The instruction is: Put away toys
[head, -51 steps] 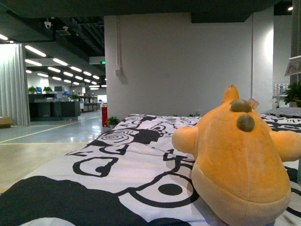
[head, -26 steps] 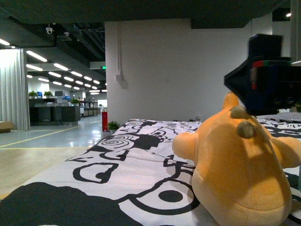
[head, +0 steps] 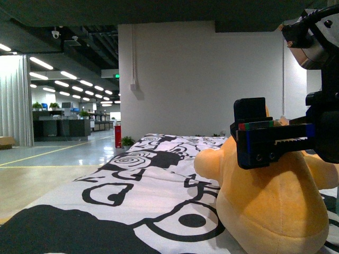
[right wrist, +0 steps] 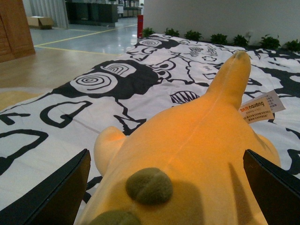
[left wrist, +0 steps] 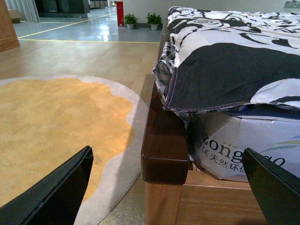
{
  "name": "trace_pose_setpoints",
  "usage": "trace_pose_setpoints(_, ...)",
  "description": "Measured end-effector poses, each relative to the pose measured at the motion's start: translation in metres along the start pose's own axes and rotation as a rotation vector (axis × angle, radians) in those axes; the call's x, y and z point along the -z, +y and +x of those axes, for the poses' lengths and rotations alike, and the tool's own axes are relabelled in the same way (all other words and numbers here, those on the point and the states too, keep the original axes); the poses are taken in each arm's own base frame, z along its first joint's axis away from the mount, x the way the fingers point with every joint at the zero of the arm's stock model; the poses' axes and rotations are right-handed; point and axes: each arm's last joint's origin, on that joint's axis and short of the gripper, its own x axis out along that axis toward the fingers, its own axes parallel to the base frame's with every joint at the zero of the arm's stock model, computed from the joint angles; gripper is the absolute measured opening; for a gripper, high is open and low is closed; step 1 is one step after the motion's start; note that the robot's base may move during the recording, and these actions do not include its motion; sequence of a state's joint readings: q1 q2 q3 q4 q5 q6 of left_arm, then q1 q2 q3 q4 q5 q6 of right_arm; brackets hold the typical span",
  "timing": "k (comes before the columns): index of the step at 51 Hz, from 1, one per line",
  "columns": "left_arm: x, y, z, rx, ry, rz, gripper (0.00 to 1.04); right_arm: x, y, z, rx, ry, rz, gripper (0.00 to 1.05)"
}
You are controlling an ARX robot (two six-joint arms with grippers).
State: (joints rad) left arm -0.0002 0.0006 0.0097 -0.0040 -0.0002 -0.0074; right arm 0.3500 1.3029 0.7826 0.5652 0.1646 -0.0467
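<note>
The plush toy [head: 270, 206] should be put away, so my right gripper should next grab it by its back along the olive bumps.
The toy is an orange-yellow plush animal [head: 270, 206] lying on the right side of the bed, with olive bumps and a pointed tuft. In the right wrist view the plush [right wrist: 197, 150] fills the lower middle, with a paper tag [right wrist: 260, 108] by its tuft. My right gripper [head: 254, 135] hangs just over the plush, partly hiding its upper body. It is open [right wrist: 166, 197], with one finger [right wrist: 56, 192] on each side of the plush's back and nothing held. My left gripper [left wrist: 166, 192] is open and empty, low beside the bed corner, and is out of the front view.
The bed has a black-and-white patterned cover [head: 148, 185]. Its dark wooden frame corner [left wrist: 164, 140] is close ahead of my left gripper. An orange rug [left wrist: 56, 122] lies on the floor beside it. A white wall [head: 201, 79] and potted plants [right wrist: 220, 38] stand beyond the bed.
My right arm has come into the front view from the upper right and dropped down over the plush. The plush has not moved.
</note>
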Motion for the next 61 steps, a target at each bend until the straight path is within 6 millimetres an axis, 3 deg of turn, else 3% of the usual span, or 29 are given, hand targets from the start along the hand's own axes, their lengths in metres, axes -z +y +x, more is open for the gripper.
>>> trace_pose_setpoints(24,0.000,0.000,0.000,0.000,0.000,0.000,0.99,0.032,0.022,-0.010,-0.085,0.107,-0.009,0.98)
trace_pose_setpoints(48,0.000,0.000,0.000,0.000,0.000,0.000,0.99,0.048,0.024,-0.010,-0.076,0.141,-0.033,0.98)
trace_pose_setpoints(54,0.000,0.000,0.000,0.000,0.000,0.000,0.99,0.047,0.023,-0.012,-0.061,0.127,-0.050,0.76)
trace_pose_setpoints(61,0.000,0.000,0.000,0.000,0.000,0.000,0.99,0.042,0.021,-0.014,-0.059,0.115,-0.050,0.57)
